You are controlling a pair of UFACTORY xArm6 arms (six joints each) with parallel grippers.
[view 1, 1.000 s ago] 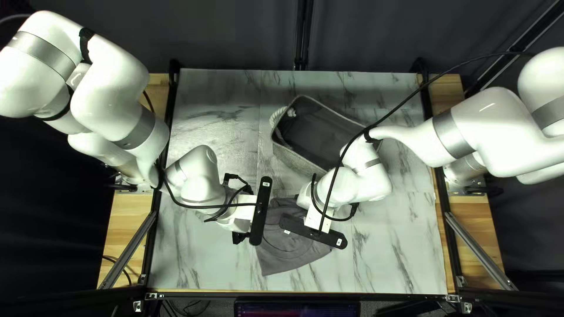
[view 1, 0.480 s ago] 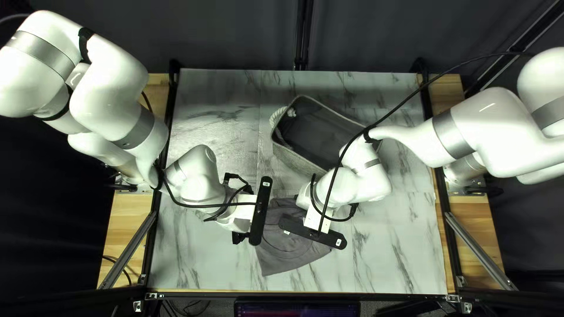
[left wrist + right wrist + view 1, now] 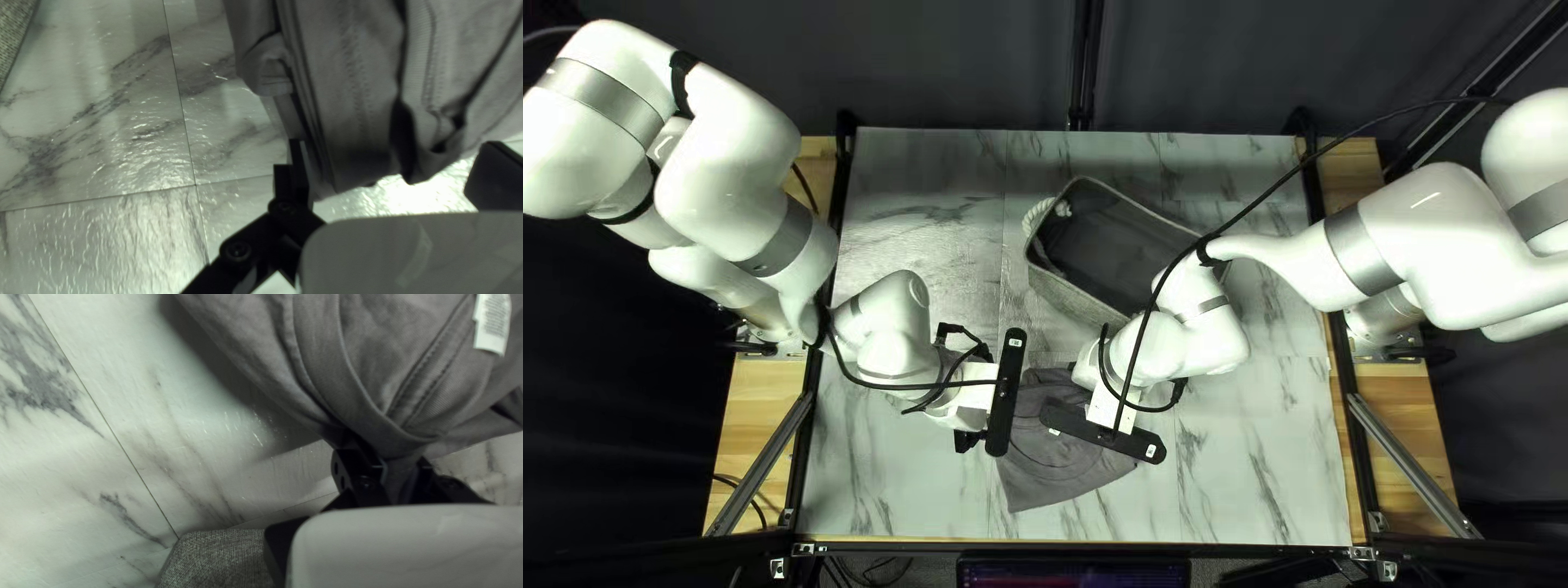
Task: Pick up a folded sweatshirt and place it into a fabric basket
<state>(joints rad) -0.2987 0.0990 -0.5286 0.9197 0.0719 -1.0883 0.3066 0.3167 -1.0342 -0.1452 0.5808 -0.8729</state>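
Observation:
My left gripper takes hold of the sweatshirt by its layered folded end [image 3: 365, 159] next, to lift it still folded.
In the top left view the grey sweatshirt [image 3: 1056, 477] lies at the table's near middle, below the fabric basket [image 3: 1073, 302]. My left gripper [image 3: 974, 399] is over its left side, my right gripper [image 3: 1112, 403] over its right part; both sets of fingertips are hidden there. In the left wrist view the folded sweatshirt [image 3: 348, 81] reaches in between the widely parted fingers of my left gripper [image 3: 395, 166], which is open. The right wrist view has the sweatshirt [image 3: 376, 359] gathered and pinched between the fingers of my right gripper [image 3: 402, 464].
The grey basket, with a rope handle [image 3: 1043, 217], stands farther back than the sweatshirt, behind my right gripper. Its woven side [image 3: 218, 558] shows close beside that gripper in the right wrist view. A black cable [image 3: 1274, 188] hangs across the basket and right forearm.
My left arm has shifted very slightly, and its cable has moved a little. The right arm, sweatshirt and basket look unchanged.

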